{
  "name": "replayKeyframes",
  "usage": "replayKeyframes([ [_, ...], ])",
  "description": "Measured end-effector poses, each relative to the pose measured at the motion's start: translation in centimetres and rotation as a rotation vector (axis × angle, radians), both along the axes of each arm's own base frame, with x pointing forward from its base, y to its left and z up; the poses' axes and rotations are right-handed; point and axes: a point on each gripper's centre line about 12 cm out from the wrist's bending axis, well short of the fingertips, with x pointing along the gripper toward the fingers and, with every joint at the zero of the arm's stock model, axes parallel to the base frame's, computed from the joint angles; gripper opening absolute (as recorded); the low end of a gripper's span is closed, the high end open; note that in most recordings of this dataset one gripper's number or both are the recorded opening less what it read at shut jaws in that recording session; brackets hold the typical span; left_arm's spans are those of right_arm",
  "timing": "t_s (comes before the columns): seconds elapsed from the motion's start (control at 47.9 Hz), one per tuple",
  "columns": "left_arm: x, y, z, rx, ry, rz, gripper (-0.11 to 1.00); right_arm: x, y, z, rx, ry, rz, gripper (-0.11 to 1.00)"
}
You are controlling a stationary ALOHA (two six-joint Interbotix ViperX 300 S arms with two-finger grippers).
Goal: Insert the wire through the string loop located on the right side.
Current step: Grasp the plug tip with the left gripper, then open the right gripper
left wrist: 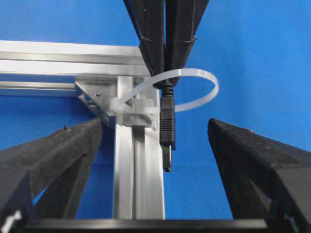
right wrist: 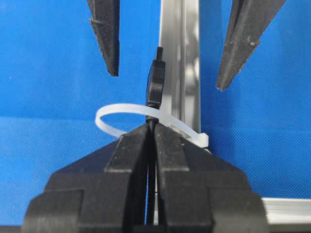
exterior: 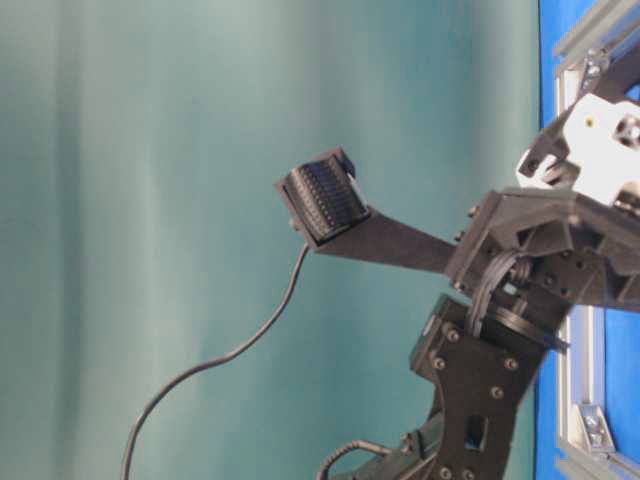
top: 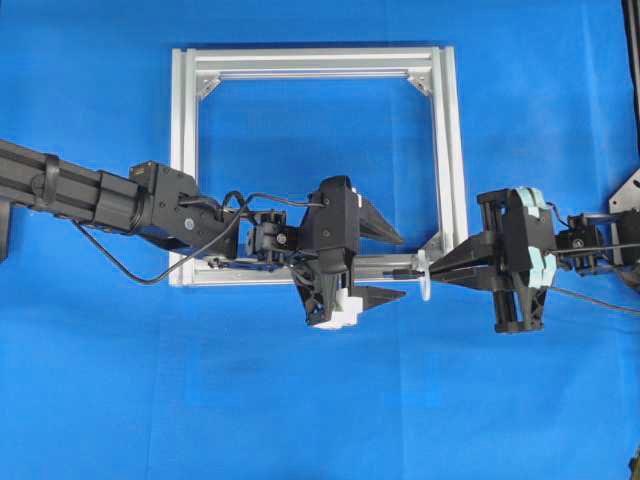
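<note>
I need to grab the plug by its free front end with my left gripper, because my right gripper and the string loop (top: 424, 276) crowd the plug's rear.
The string loop (left wrist: 210, 81) is a whitish tie fastened at the silver frame's (top: 310, 62) lower right corner. My right gripper (right wrist: 151, 127) is shut on the wire just behind its black plug (right wrist: 156, 87), fingertips right at the string loop (right wrist: 109, 124). The plug (left wrist: 167, 128) sticks out through the loop on the left gripper's side, alongside the frame bar. My left gripper (left wrist: 155, 126) is open, one finger (left wrist: 73, 150) on each side of the plug, not touching it. From overhead, both grippers meet at the string loop (top: 424, 276); the wire (top: 600, 300) trails right.
Blue cloth covers the table. A metal corner bracket (left wrist: 95, 94) sits beside the loop's anchor. The frame's bottom bar (top: 385, 268) runs under the left gripper. The table-level view shows the left gripper's ribbed wrist camera (exterior: 325, 195) and a thin black cable (exterior: 220, 360).
</note>
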Motion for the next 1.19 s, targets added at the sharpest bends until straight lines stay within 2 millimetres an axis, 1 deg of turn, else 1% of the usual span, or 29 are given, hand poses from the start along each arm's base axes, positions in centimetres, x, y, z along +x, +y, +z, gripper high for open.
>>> replayKeyframes([
  [0.856,-0.05,0.07,-0.06,0.000,0.011,0.001,0.84,-0.01,0.00,-0.02,0.000,0.002,0.000,-0.04],
  [0.961,-0.06,-0.01,-0.15,0.001,0.014,-0.001,0.81,-0.03,0.04,-0.03,0.000,0.003,0.002,-0.04],
  [1.023,-0.10,-0.01,-0.23,-0.002,0.022,0.000,0.76,-0.02,0.00,-0.03,0.001,0.003,0.000,-0.04],
  [1.044,-0.08,-0.01,-0.18,-0.009,0.025,0.003,0.71,-0.02,0.00,0.01,0.000,0.002,0.000,-0.04],
  [1.086,0.00,-0.03,-0.19,-0.011,0.030,0.003,0.61,-0.03,0.00,-0.05,0.000,0.005,0.001,-0.04],
  [1.19,0.30,0.00,-0.24,-0.009,0.042,0.003,0.29,-0.03,0.04,-0.05,0.000,0.005,0.002,-0.04],
])
